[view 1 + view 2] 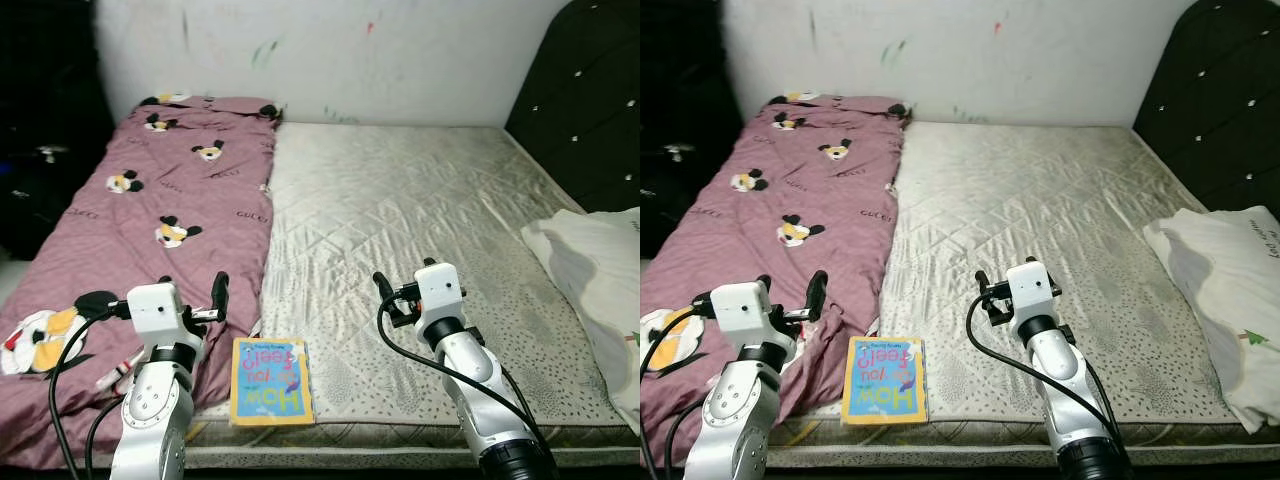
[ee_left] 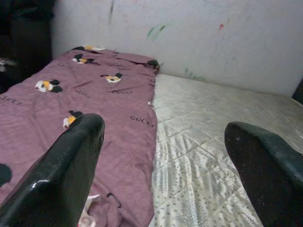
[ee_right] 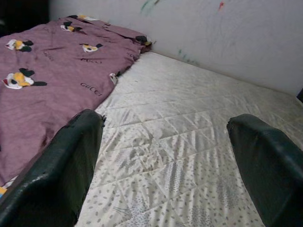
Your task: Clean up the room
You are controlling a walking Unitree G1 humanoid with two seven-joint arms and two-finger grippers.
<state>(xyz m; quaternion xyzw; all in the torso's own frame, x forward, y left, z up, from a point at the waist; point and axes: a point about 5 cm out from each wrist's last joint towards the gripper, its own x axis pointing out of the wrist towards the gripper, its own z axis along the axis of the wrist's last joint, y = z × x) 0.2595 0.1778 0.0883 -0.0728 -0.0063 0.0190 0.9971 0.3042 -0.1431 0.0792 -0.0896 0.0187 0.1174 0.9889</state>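
The book's cover is wider than my fingers can spread. My left gripper will next grab the book by its thin edge (image 1: 273, 422), with a finger on each cover.
A children's book (image 1: 270, 381) with a blue and yellow cover lies flat at the mattress's near edge, between my two arms. To its left, a purple blanket (image 1: 170, 190) with cartoon mouse prints covers the left strip of the bed. My left gripper (image 1: 190, 292) hovers open over the blanket's near end, just left of the book. My right gripper (image 1: 405, 278) is open above the bare quilted mattress (image 1: 400, 200), to the book's right. Both wrist views look along the bed with wide-spread fingers (image 2: 66, 170) (image 3: 71, 165) and nothing between them.
A white pillow (image 1: 600, 290) lies on the bed's right edge. A dark tufted headboard (image 1: 590, 110) stands at the far right. The marked white wall (image 1: 350, 50) closes the far side. Dark furniture (image 1: 40, 150) stands at the left. A small red-and-white item (image 1: 115, 375) rests on the blanket's near end.
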